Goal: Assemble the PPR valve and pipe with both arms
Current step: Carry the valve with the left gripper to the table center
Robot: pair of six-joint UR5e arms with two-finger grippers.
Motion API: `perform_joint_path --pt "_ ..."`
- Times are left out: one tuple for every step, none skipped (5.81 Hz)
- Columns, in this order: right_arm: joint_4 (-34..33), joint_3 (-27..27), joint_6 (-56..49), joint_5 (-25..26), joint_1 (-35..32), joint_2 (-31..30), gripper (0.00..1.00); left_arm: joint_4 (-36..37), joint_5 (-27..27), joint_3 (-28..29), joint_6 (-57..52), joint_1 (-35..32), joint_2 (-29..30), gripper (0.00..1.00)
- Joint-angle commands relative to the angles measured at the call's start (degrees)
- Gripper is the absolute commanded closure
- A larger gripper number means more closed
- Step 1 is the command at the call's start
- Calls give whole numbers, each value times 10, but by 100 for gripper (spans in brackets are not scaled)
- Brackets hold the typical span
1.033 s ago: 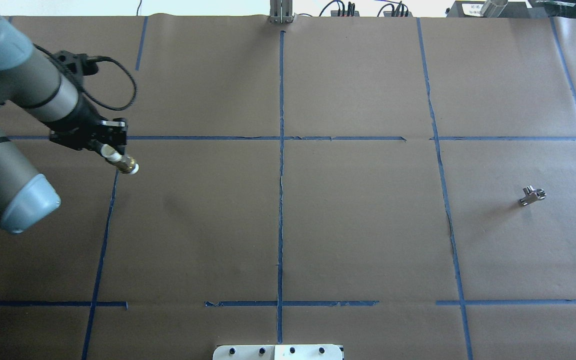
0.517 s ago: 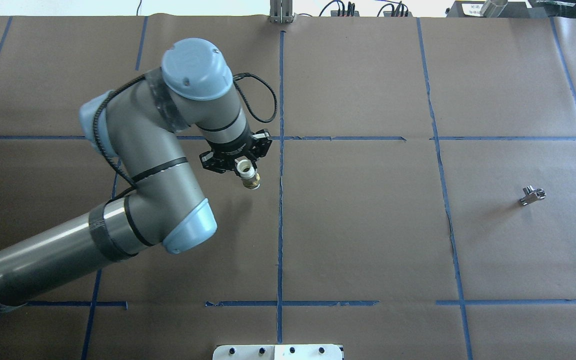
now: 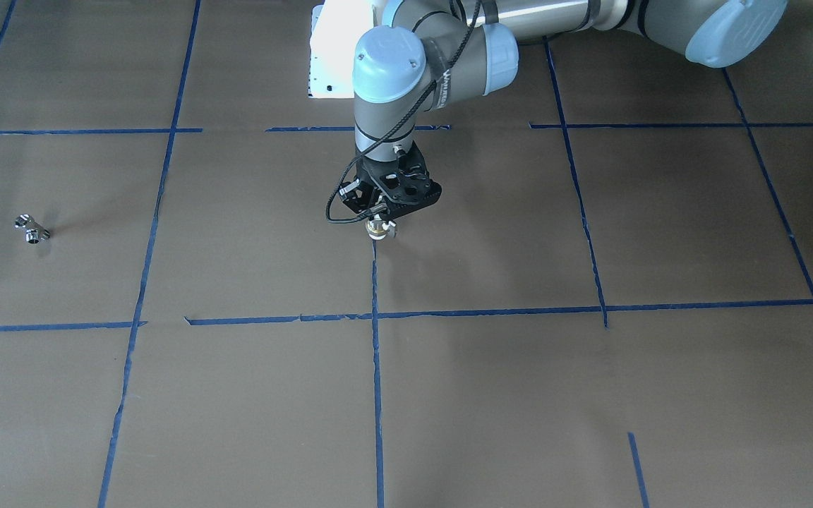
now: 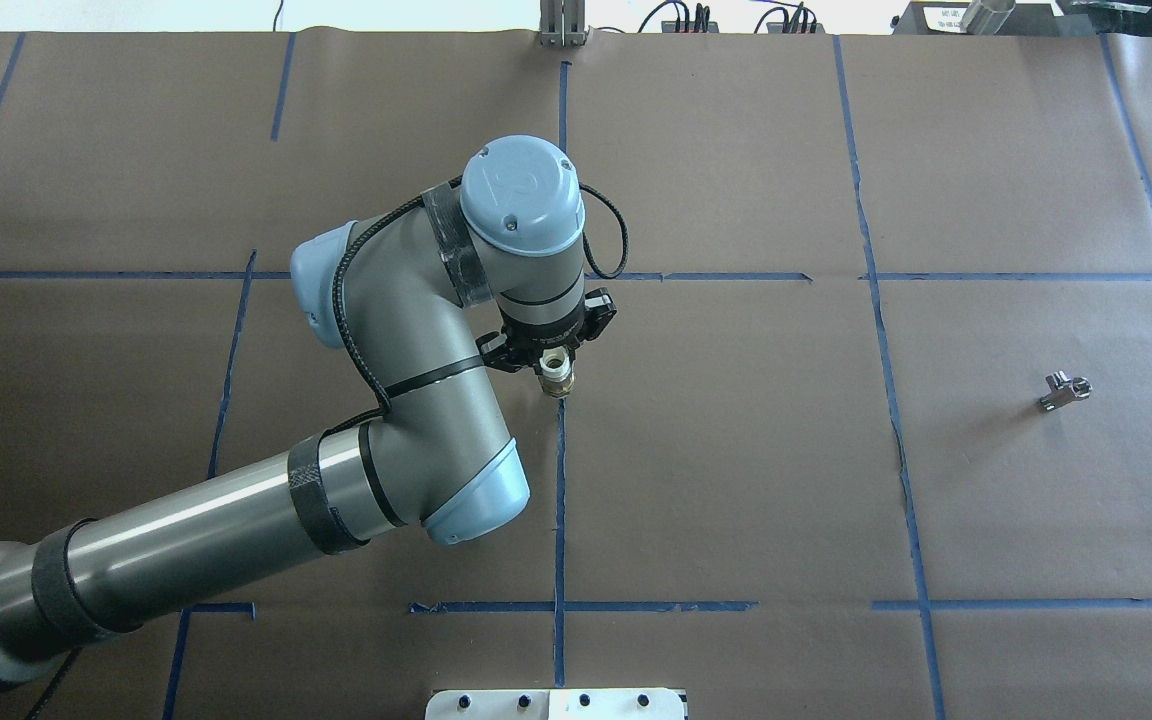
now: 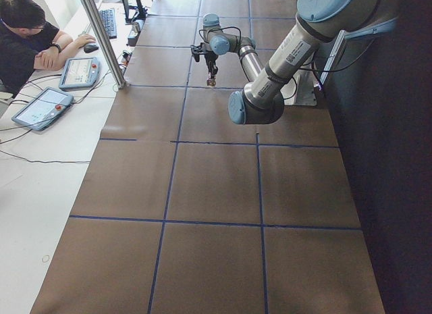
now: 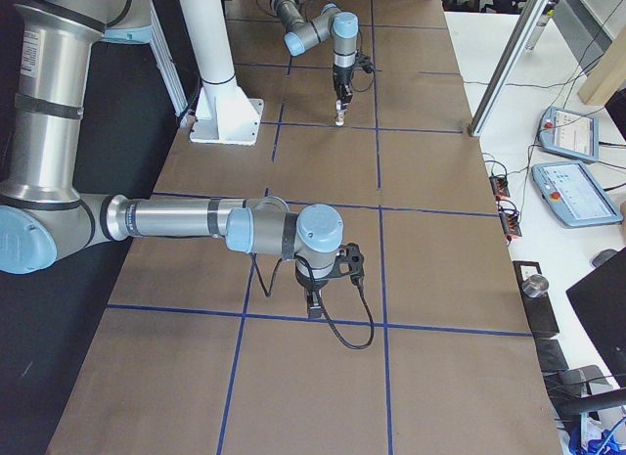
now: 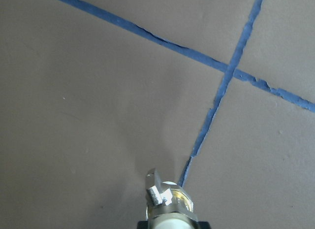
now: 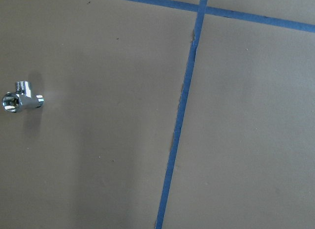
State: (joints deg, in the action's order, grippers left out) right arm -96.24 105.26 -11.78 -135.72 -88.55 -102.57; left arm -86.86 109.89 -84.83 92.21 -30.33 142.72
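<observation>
The PPR valve's white lower end is still just above the blue tape line, so it is a little too early for my left gripper to release it. It should lower the valve onto the table first, then open.
My left gripper is shut on the PPR valve, which has white ends and a brass-and-silver body. It holds the valve upright, one white end down, just above the table's centre tape line. The valve also shows in the front view and in the left wrist view. The pipe, a small chrome T-shaped fitting, lies alone on the brown paper at the table's right; it also shows in the front view and in the right wrist view. My right gripper shows only in the exterior right view; I cannot tell whether it is open or shut.
Blue tape lines divide the brown paper into squares. The white pedestal base stands at the near edge. An aluminium post stands at the far edge. An operator sits beyond it with tablets.
My left arm has swung from the table's far left to its centre, carrying the valve, which now points downward. The pipe has not moved.
</observation>
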Motion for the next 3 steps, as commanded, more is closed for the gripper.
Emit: perform_joint_path --pt "0 -1 0 0 0 0 0 -2 -4 5 -1 5 -1 100" --pt "0 -1 0 0 0 0 0 -3 -3 5 -1 9 -1 99" --pt "0 -1 0 0 0 0 0 -5 -3 5 -1 9 -1 86"
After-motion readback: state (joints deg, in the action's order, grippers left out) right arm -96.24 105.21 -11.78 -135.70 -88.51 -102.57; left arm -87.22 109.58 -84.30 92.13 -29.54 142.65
